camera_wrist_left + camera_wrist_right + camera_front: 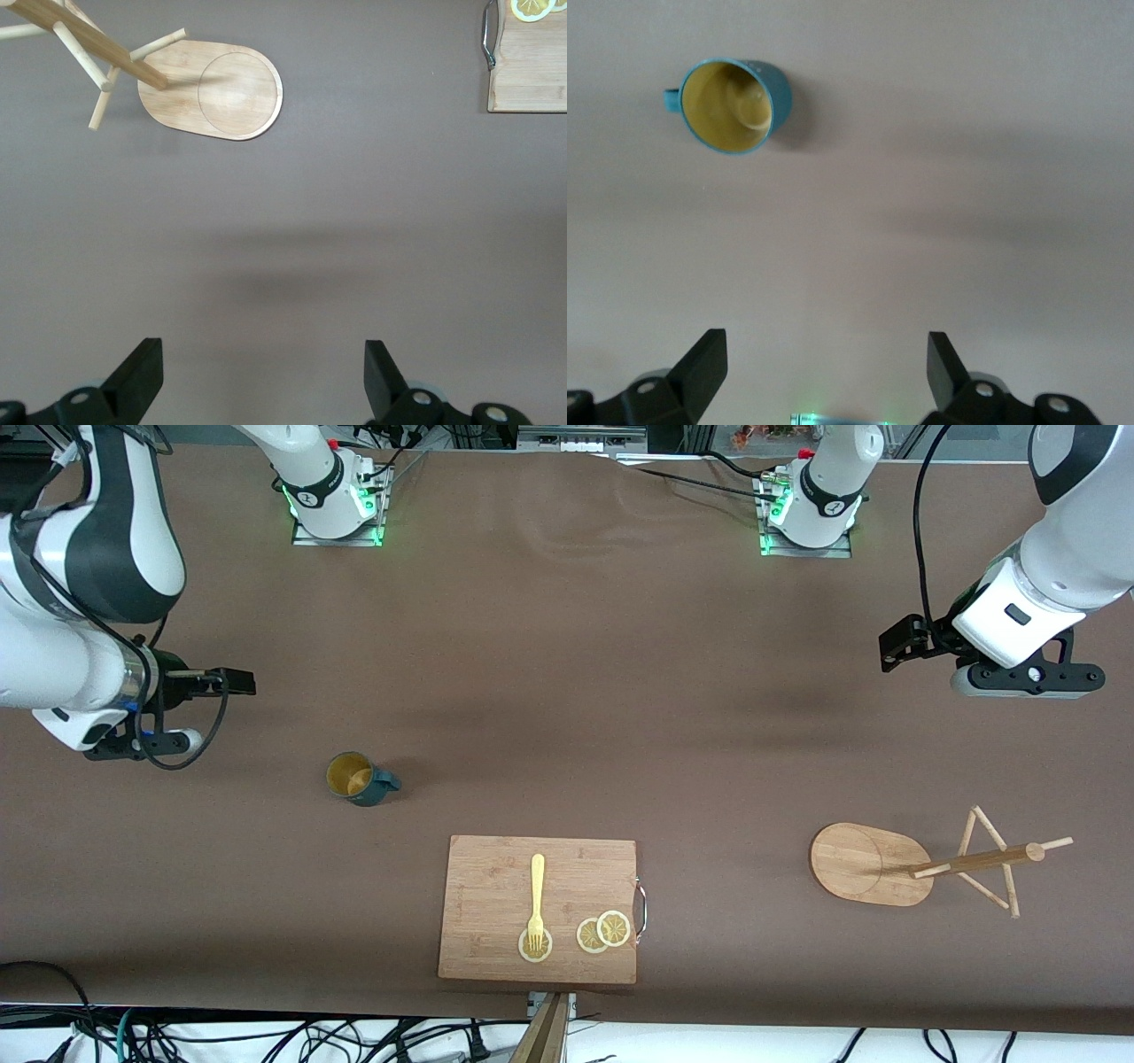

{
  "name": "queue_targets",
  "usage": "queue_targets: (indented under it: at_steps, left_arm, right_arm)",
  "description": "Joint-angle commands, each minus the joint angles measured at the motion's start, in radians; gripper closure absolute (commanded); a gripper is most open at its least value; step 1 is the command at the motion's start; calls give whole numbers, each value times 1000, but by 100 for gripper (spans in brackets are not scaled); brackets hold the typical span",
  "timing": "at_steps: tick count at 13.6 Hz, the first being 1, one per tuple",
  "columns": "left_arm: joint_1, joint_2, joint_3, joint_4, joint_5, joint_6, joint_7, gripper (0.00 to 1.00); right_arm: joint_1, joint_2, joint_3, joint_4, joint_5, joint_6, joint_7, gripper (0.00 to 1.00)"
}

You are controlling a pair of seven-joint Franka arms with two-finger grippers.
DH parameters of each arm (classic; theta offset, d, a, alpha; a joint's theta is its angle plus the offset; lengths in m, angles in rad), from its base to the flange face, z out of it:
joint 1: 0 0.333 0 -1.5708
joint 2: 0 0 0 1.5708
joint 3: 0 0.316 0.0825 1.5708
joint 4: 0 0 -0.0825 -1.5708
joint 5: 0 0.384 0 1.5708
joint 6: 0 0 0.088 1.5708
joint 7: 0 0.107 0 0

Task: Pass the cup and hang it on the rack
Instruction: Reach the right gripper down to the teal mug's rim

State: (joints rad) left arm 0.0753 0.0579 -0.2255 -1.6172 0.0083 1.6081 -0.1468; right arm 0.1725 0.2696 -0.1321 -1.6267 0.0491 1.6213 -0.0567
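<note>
The teal cup's handle should stay free for hanging the cup, so my right gripper needs to hold the cup by its rim [350, 756].
The dark teal cup [359, 778] with a yellow-ochre inside stands upright on the brown table, its handle pointing toward the left arm's end. It also shows in the right wrist view [731, 106]. The bamboo rack [921, 864] stands on its oval base [864, 864] toward the left arm's end, and shows in the left wrist view [208, 88]. My right gripper [142, 742] hangs open and empty [824, 367] over bare table at the right arm's end, apart from the cup. My left gripper [1028, 680] hangs open and empty [264, 372] over bare table at the left arm's end, apart from the rack.
A rectangular bamboo cutting board [539, 908] lies near the table's front edge, between cup and rack. On it are a yellow fork [536, 899] and lemon slices [602, 932]. Its corner shows in the left wrist view [532, 71].
</note>
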Motion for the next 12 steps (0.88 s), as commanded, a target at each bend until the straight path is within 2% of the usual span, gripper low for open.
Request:
queue_targets:
  at_steps: [1,3,6,8,10,12]
  left_arm:
    - [-2,0,-3,22,-5,-8,-1,0]
    - [-2,2,-5,23,-5,-8,-1,0]
    - [-2,2,-5,23,-5,-10,-1,0]
    - [0,2,-5,23,-5,-10,-1,0]
    - [-2,0,-5,23,-5,-10,-1,0]
    - [0,2,-5,23,-5,-10,-1,0]
  right_arm:
    - [7,-30,9,-143,-6,193,-12,0]
    - [44,12,11,-206,3,340,1,0]
    - [61,121,11,-193,27,475,3,0]
    - [65,187,11,-156,66,528,3,2]
    - [67,259,11,-73,84,529,20,2]
    - [71,292,11,-65,87,545,32,2]
